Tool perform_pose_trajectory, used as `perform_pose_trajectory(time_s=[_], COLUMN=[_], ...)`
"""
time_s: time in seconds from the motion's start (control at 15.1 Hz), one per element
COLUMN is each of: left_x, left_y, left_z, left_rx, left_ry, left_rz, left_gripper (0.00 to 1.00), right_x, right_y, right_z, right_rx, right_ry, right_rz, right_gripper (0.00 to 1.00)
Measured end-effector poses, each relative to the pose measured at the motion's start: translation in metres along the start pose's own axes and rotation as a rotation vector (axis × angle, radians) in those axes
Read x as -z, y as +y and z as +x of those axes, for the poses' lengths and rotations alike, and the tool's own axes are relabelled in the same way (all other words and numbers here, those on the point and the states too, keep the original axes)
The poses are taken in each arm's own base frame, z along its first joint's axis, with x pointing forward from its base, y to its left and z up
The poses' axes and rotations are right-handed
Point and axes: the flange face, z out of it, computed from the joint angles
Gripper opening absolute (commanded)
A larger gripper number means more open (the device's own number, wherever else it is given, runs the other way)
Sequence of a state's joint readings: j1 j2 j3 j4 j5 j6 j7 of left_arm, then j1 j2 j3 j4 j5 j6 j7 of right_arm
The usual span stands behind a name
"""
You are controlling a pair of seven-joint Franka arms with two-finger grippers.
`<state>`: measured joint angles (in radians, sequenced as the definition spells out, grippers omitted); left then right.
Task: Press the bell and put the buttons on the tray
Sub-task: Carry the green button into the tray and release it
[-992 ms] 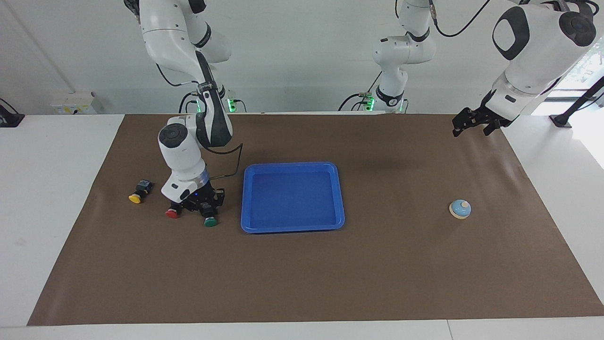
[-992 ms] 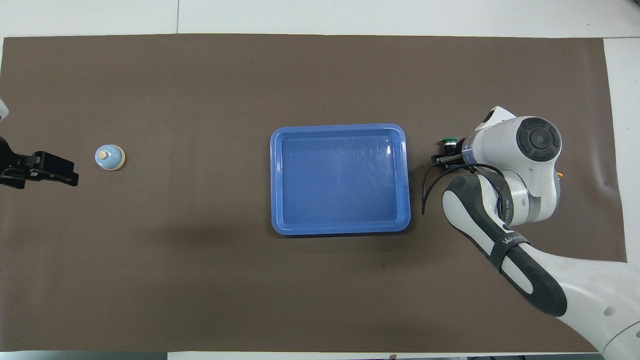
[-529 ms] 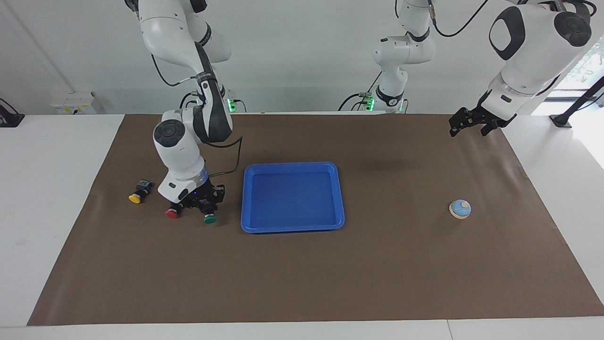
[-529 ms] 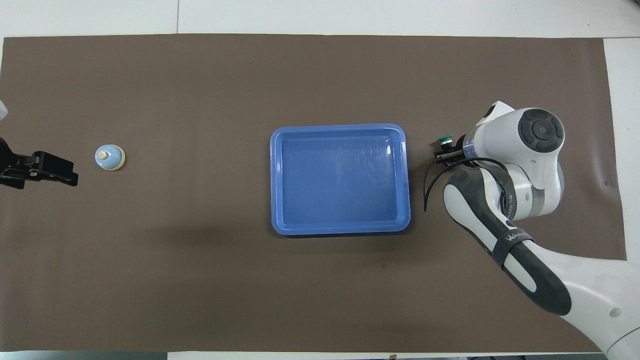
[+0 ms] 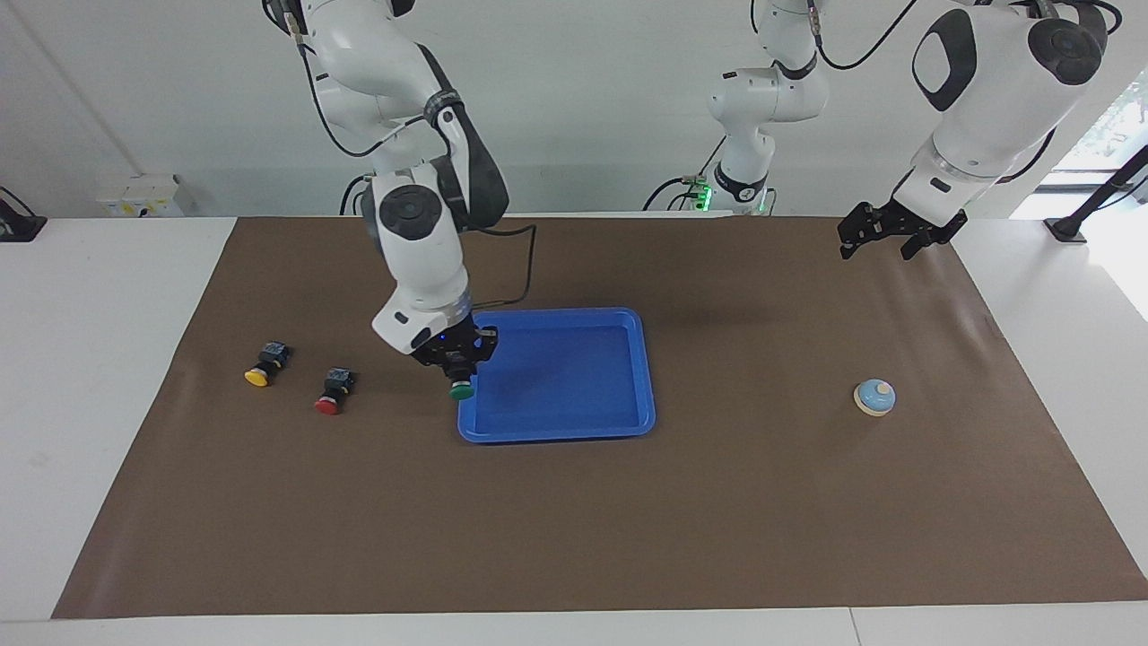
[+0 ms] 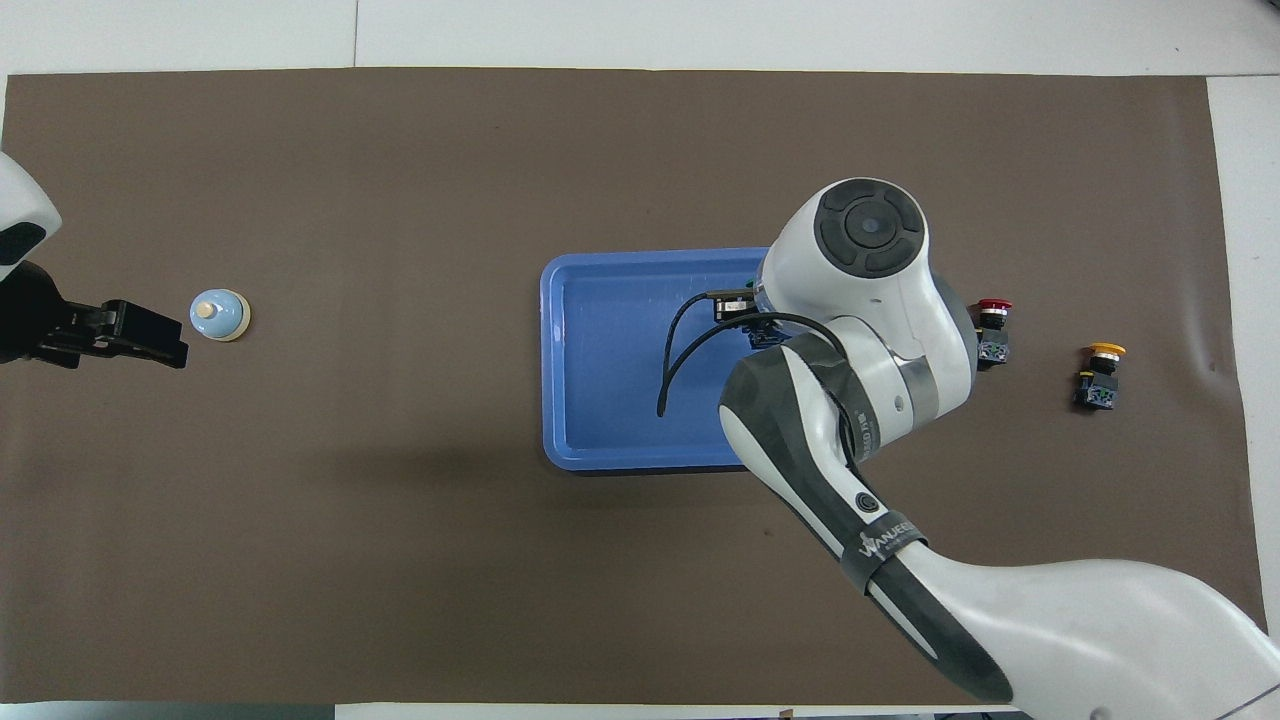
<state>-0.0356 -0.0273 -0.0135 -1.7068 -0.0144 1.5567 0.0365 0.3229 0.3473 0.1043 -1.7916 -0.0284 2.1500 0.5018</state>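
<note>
The green button is still above the blue tray and would drop if I opened now. My right gripper should keep hold of it and lower it about 6 cm first, then let go of it on the tray.
My right gripper [image 5: 456, 366] is shut on the green button [image 5: 461, 390], which hangs on its side over the inside of the blue tray [image 5: 647, 377] at the end toward the right arm. The red button [image 5: 330, 395] and the yellow button [image 5: 262, 366] lie on the brown mat toward the right arm's end. The light-blue bell [image 5: 874, 397] stands on the mat toward the left arm's end. High above the mat there, my left gripper [image 5: 874, 251] hangs open and clear of the bell. In the overhead view the right arm hides its own gripper and part of the tray [image 6: 600, 360].
The brown mat [image 5: 574, 520] covers most of the white table. In the overhead view the bell [image 6: 219, 314] sits just past the left gripper [image 6: 165, 345], and the red button [image 6: 992, 325] and yellow button [image 6: 1098, 365] lie beside the right arm.
My right gripper lifted the green button off the mat beside the red button and carried it over the tray's inside. The left gripper drifted slightly.
</note>
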Motion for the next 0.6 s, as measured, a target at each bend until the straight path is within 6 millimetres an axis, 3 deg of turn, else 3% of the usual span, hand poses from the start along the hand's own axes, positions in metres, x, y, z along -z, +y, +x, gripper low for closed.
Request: perform_pose_trajectory(time_s=[0.26,0.46,0.53,0.6], left_x=[0.0,0.0,0.0,0.0], left_y=[0.0,-0.001,-0.001,-0.001], left_z=[0.0,0.0,0.0,0.0], left_rx=[0.0,0.002,0.002,0.002], left_ry=[0.0,0.0,0.0,0.0], left_rz=[0.0,0.0,0.0,0.0], left_gripper=[1.0,1.0,1.0,1.0], right_x=[-0.045,-0.062,-0.062,-0.061], right_y=[-0.001,0.0,-0.001,-0.001], right_z=[0.005,0.0,-0.001,-0.001], right_rx=[-0.064,-0.085,-0.094,-0.108], right_ry=[-0.001,0.002,0.003,0.003], right_rz=[0.008,0.011,0.012,0.012], right_gripper=[0.0,0.0,0.56,1.0])
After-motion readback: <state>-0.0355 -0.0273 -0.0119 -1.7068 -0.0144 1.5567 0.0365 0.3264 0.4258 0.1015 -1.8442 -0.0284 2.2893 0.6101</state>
